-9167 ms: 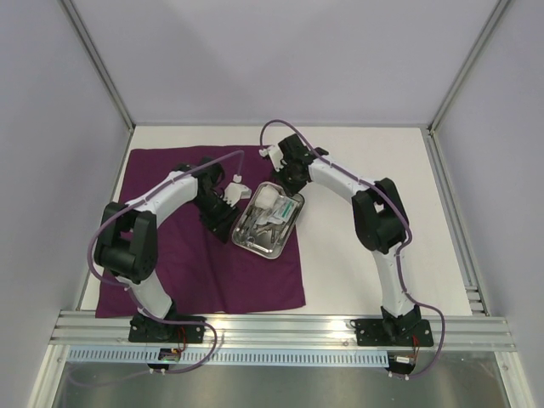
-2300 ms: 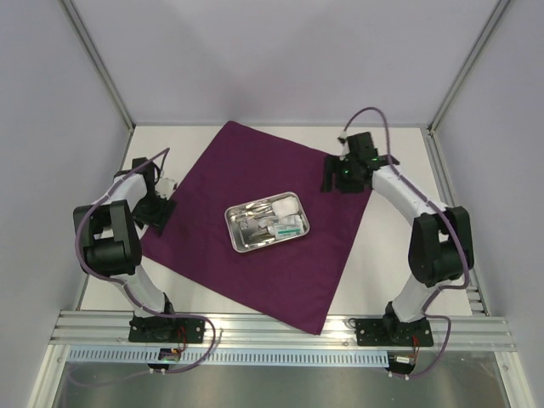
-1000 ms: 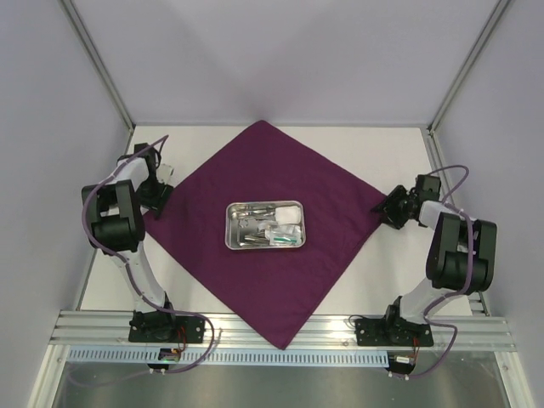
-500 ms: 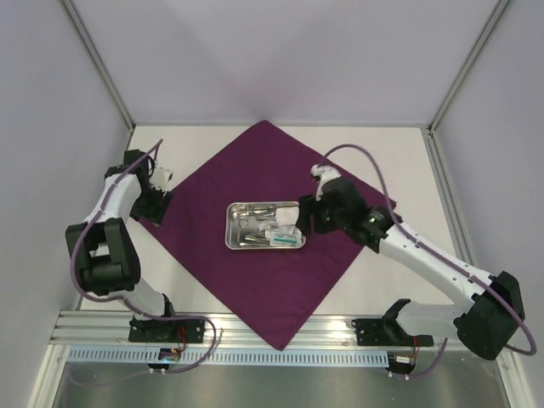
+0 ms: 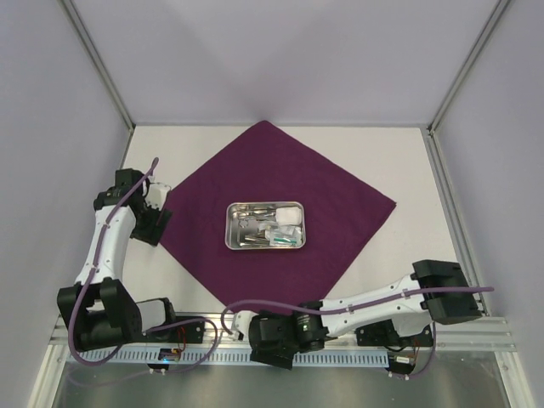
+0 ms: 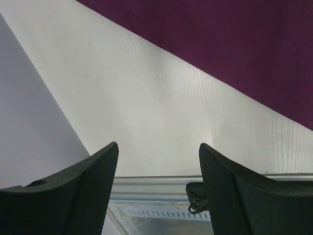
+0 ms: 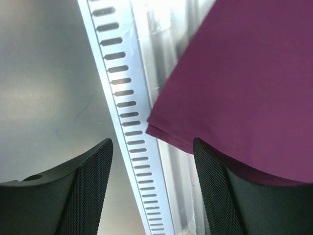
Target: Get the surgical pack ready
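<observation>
My right gripper's fingers stop short of the deep-purple cloth's near corner over the slotted bar, so it should move about 4 cm down and about 4 cm outward before closing on that corner.
The deep-purple cloth lies spread as a diamond on the white table. At its middle stands the steel tray holding white gauze, thin metal instruments and small packets. My left gripper is open beside the cloth's left corner. In the left wrist view its jaws hold nothing, with bare table below and the cloth's edge at upper right. My right gripper is open low at the near rail. The cloth's near corner lies just beyond its fingertips, untouched.
A slotted metal rail and aluminium bar run along the table's near edge, under the right gripper. Grey walls and frame posts enclose the table. The right arm stretches across the front, over the cloth's near corner.
The right arm swung from beside the tray down to the near rail at the cloth's near corner. The left gripper moved left from beside the tray to the cloth's left corner.
</observation>
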Motion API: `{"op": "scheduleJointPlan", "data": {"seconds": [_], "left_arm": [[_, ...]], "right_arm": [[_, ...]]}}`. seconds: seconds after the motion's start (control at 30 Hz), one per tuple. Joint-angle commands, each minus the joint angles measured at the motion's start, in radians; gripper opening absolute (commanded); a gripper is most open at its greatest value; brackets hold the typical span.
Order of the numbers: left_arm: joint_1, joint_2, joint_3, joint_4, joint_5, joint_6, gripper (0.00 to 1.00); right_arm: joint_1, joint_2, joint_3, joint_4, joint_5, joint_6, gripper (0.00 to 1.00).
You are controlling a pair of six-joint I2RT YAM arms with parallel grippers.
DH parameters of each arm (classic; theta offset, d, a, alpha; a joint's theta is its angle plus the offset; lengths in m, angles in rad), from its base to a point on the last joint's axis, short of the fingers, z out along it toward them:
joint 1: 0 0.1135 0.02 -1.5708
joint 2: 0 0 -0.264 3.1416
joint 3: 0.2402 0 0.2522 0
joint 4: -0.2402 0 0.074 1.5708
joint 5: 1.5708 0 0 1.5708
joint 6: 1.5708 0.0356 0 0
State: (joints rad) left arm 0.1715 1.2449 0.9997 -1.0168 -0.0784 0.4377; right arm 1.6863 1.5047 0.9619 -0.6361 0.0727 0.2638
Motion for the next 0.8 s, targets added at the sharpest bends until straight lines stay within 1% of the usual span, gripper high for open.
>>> {"op": "scheduleJointPlan", "data": {"seconds": [0.0,0.1,0.27,0.33,0.37,0.47,0.53,0.57,0.67,0.7,0.77], "left_arm": [[-0.001,-0.050,-0.003,-0.040,0.026,0.019,0.76],[-0.003,-0.067,0.000,-0.057,0.040,0.013,0.76],[-0.001,-0.071,-0.003,-0.066,0.069,0.001,0.76],[-0.001,-0.071,-0.004,-0.068,0.074,-0.001,0.76],[-0.003,-0.070,-0.003,-0.069,0.074,-0.001,0.76],[-0.001,-0.081,-0.003,-0.074,0.074,0.002,0.76],[-0.003,-0.094,-0.007,-0.071,0.074,0.009,0.76],[-0.001,-0.096,-0.007,-0.069,0.074,0.010,0.76],[-0.003,-0.096,0.002,-0.080,0.074,0.015,0.76],[-0.001,-0.094,0.007,-0.081,0.074,0.018,0.76],[-0.001,-0.091,0.011,-0.085,0.066,0.015,0.76]], "right_arm": [[0.041,0.061,0.003,0.024,0.056,-0.006,0.69],[0.042,0.097,-0.017,0.038,0.128,0.025,0.68],[0.041,0.132,-0.022,0.039,0.225,0.032,0.64],[0.036,0.146,-0.029,0.049,0.239,0.031,0.59],[0.032,0.152,-0.031,0.049,0.254,0.034,0.54],[0.016,0.170,-0.037,0.059,0.256,0.028,0.48],[0.012,0.192,-0.031,0.062,0.262,0.025,0.38],[0.012,0.199,-0.025,0.062,0.271,0.026,0.28],[0.010,0.209,-0.026,0.072,0.282,0.044,0.15],[0.012,0.203,-0.035,0.085,0.291,0.063,0.01],[0.010,0.181,-0.040,0.092,0.321,0.074,0.01]]}}
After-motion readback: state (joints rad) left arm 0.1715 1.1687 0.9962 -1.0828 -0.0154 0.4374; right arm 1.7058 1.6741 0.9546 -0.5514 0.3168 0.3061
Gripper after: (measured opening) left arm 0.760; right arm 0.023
